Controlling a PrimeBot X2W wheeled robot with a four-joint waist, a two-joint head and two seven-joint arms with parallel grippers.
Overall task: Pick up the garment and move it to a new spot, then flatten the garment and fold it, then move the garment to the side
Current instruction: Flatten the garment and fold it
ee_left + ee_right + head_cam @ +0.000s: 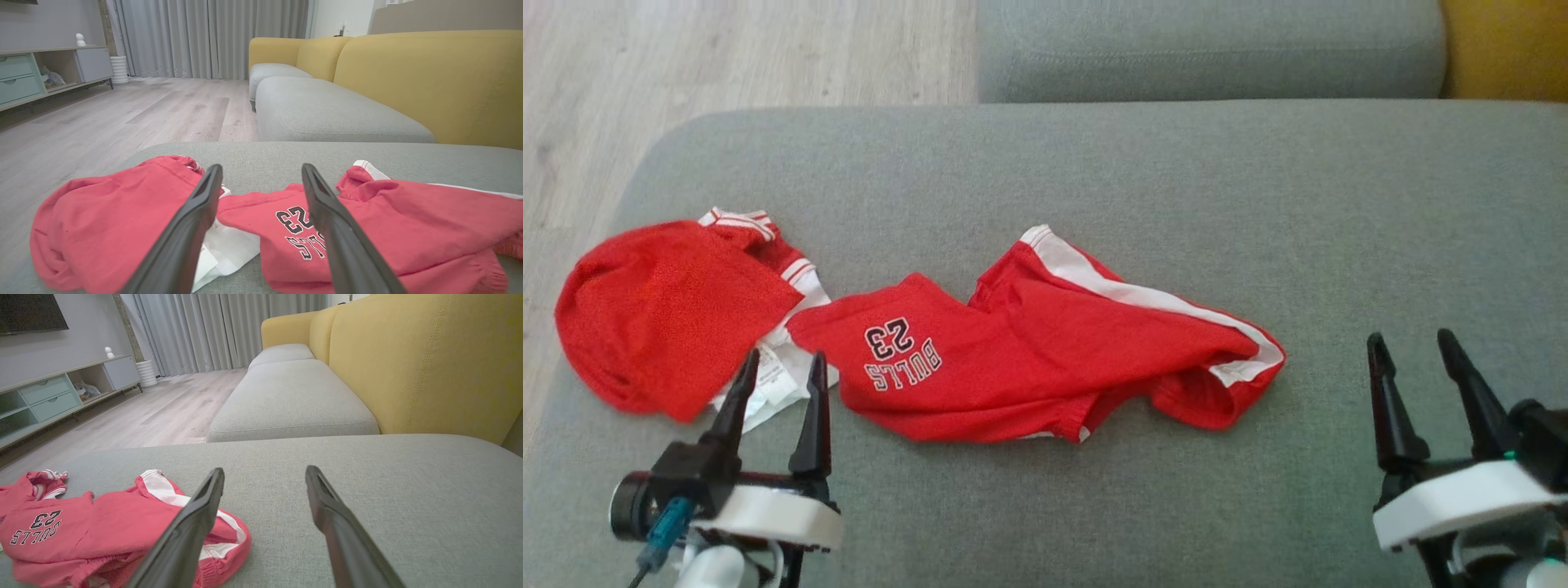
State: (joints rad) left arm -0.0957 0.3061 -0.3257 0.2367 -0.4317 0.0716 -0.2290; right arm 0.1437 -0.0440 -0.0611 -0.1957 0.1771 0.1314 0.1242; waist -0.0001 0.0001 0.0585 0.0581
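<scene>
The right gripper should next pinch the shorts by the white-banded edge near the waistband (1258, 361), because the cloth folds up there while the printed leg (903, 354) lies flat.
The garment (1029, 351) is a red pair of shorts with white side stripes and a "BULLS 23" print, lying crumpled across the middle of the grey cushion (1143, 180). Left of it, another garment bunches into a red mound (662, 314) with a white label showing. My left gripper (783, 367) stands open just in front of that label, nothing between its fingers. In the left wrist view the garment (408, 220) spreads right behind the open left gripper (261, 171). My right gripper (1413, 347) is open over bare cushion, to the right of the garment (102, 526).
The cushion's left edge drops to a wooden floor (686, 57). Another grey seat cushion (1209, 49) lies beyond, with a yellow backrest (429, 359) on the right. A low cabinet (41, 73) and curtains stand far off.
</scene>
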